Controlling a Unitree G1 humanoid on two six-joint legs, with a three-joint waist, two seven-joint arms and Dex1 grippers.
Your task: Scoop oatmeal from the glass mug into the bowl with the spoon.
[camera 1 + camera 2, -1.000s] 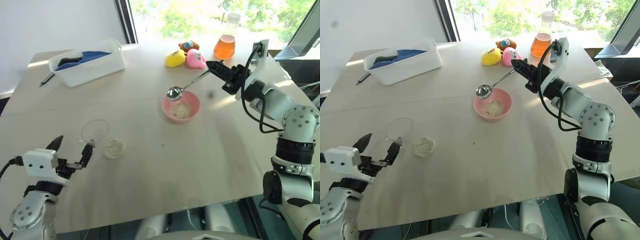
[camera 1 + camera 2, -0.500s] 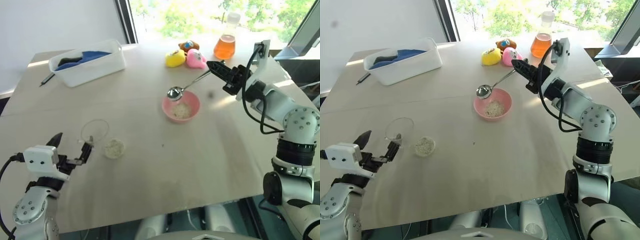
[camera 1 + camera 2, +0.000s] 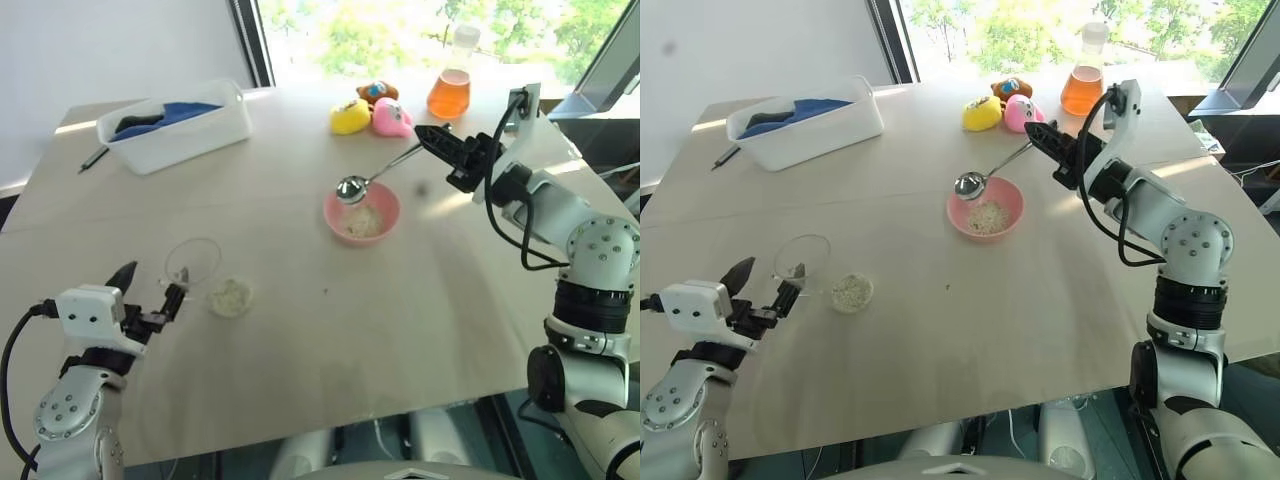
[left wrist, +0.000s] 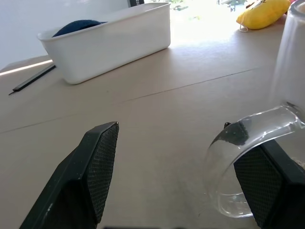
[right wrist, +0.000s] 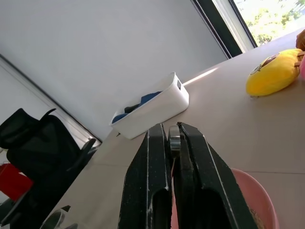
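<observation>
I need to hold the open glass mug upright because loose oatmeal [image 3: 230,298] lies on the mug's bottom, so next my left gripper should grip its curved handle [image 3: 180,275].
The glass mug [image 3: 192,262] stands upright at the near left of the table, with a little oatmeal [image 3: 230,296] on its bottom. My left gripper [image 3: 150,288] is open and level beside it. The mug's handle [image 4: 248,157] lies just inside one of its fingers [image 4: 267,186]; whether they touch I cannot tell. My right gripper [image 3: 425,131] is shut on the handle of the spoon [image 3: 350,187]. The spoon's shiny head hangs over the far left rim of the pink bowl [image 3: 392,212]. More oatmeal [image 3: 363,222] lies in that bowl.
A white tub [image 3: 175,125] holding blue cloth stands at the far left, with a dark pen [image 3: 95,158] beside it. Yellow [image 3: 351,117] and pink [image 3: 392,117] toys and a flask of orange liquid [image 3: 450,88] stand behind the bowl.
My left gripper's fingers have narrowed slightly beside the mug's handle. The right gripper and the spoon have kept still.
</observation>
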